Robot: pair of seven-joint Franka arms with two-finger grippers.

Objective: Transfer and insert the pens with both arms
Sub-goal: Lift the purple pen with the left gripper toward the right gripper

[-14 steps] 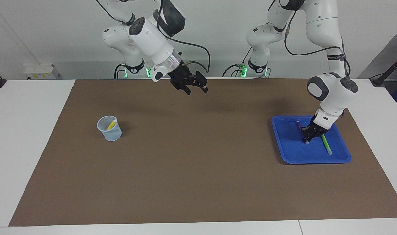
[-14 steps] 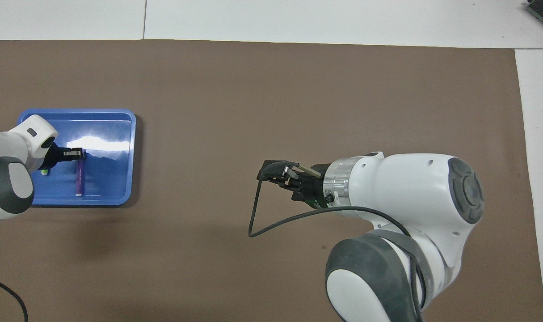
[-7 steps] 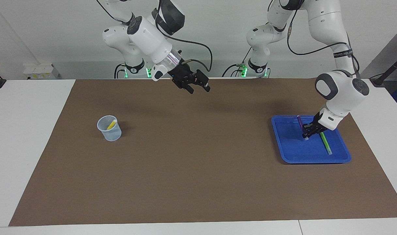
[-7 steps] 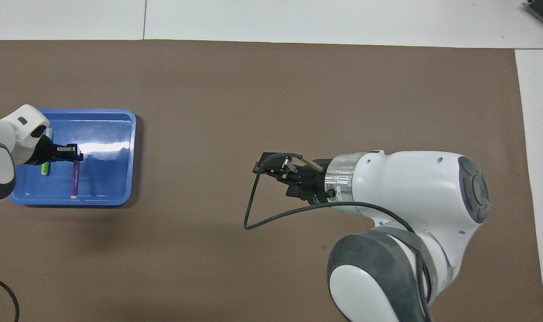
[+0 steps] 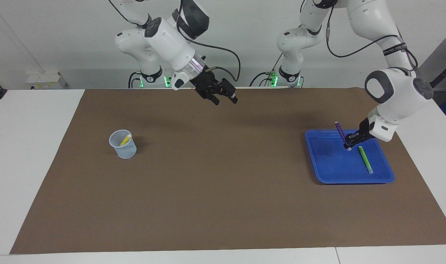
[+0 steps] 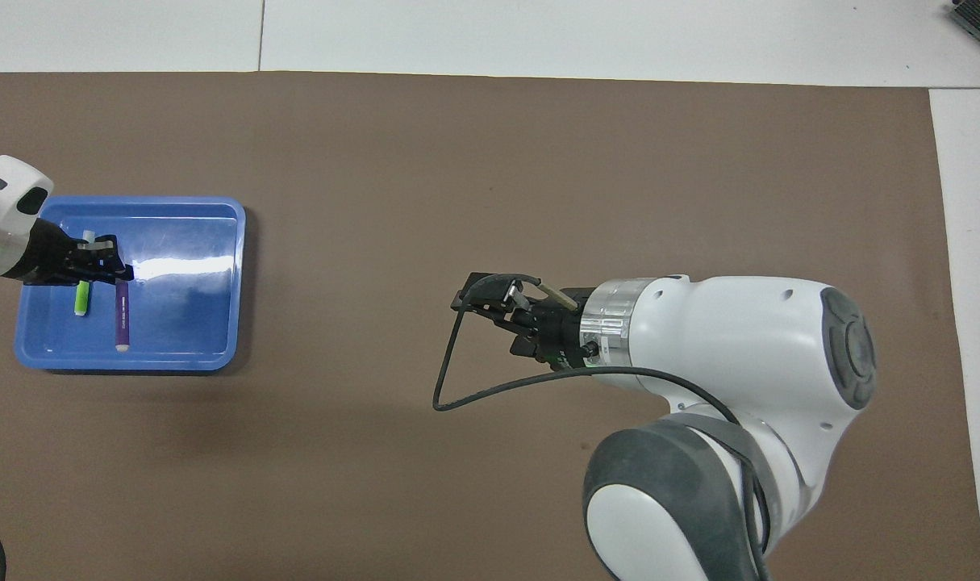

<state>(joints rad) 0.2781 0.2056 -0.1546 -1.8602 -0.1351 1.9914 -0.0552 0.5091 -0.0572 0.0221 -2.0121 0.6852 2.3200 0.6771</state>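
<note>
I will next grab the purple pen with my right gripper by its free white-tipped end (image 6: 122, 336), since the fingers of my left gripper already cover one end of the pen.
My left gripper (image 5: 349, 141) is shut on the purple pen (image 5: 339, 131) near one end and holds it tilted in the air over the blue tray (image 5: 349, 180). In the overhead view the left gripper (image 6: 106, 266) and purple pen (image 6: 122, 319) are over the same tray (image 6: 215, 282). The green pen (image 5: 365, 160) lies in the tray beside them and also shows in the overhead view (image 6: 81, 300). The yellow pen (image 5: 125, 139) stands in a pale mesh cup (image 5: 123, 146). My right gripper (image 5: 224, 98) is open and empty, raised over the mat (image 6: 469, 300).
The brown mat (image 5: 223, 190) covers most of the white table. The cup stands toward the right arm's end and the tray toward the left arm's end. In the overhead view the right arm hides the cup.
My left gripper has risen from the tray's floor with the purple pen, which now hangs tilted above the tray. My right gripper has barely shifted.
</note>
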